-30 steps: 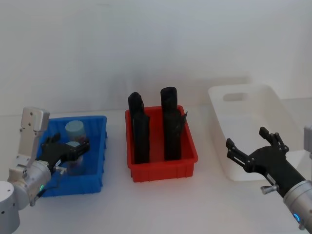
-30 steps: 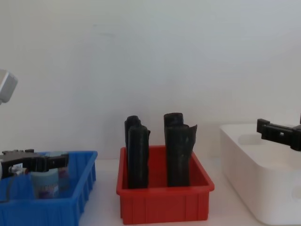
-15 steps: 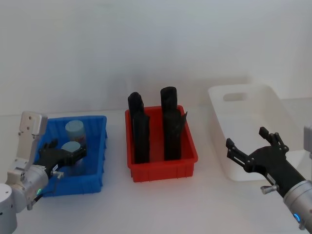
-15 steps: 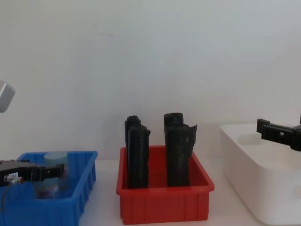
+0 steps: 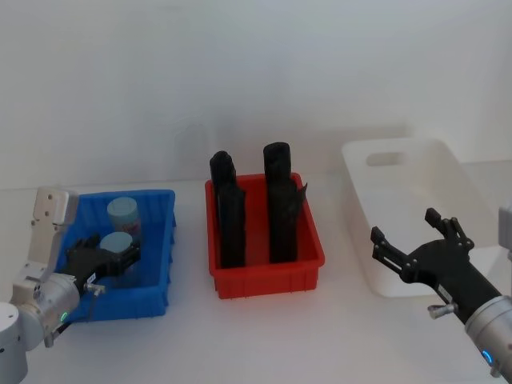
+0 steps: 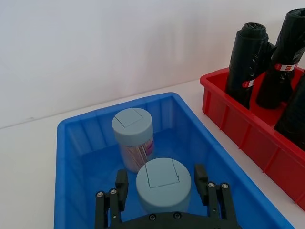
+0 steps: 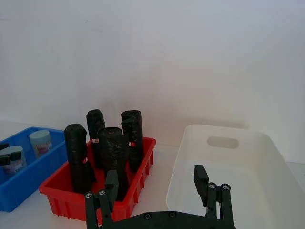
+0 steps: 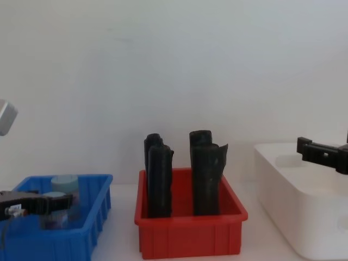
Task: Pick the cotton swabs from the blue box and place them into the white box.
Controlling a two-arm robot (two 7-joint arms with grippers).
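Next, my left gripper picks up the near tub by its lidded end [image 6: 163, 183] for the white box.
The blue box [image 5: 156, 264] stands at the table's left with two cotton swabs tubs in it. My left gripper [image 5: 120, 254] is down inside the box and open, its fingers [image 6: 121, 183] on either side of the near tub [image 6: 163, 186] with a small gap to it. The far tub [image 6: 133, 133] stands upright just behind. In the chest view the left gripper [image 8: 49, 204] sits level with the near tub's [image 8: 54, 216] top. My right gripper [image 5: 416, 248] hangs open in front of the white box [image 5: 448, 172], holding nothing.
A red bin [image 5: 268, 284] with several tall black rolls [image 5: 280, 200] stands between the blue box and the white box. Bare white table lies in front of all the bins, and a white wall rises behind them.
My left gripper has dropped lower into the blue box, so its fingers now flank the near tub. The right arm has not moved.
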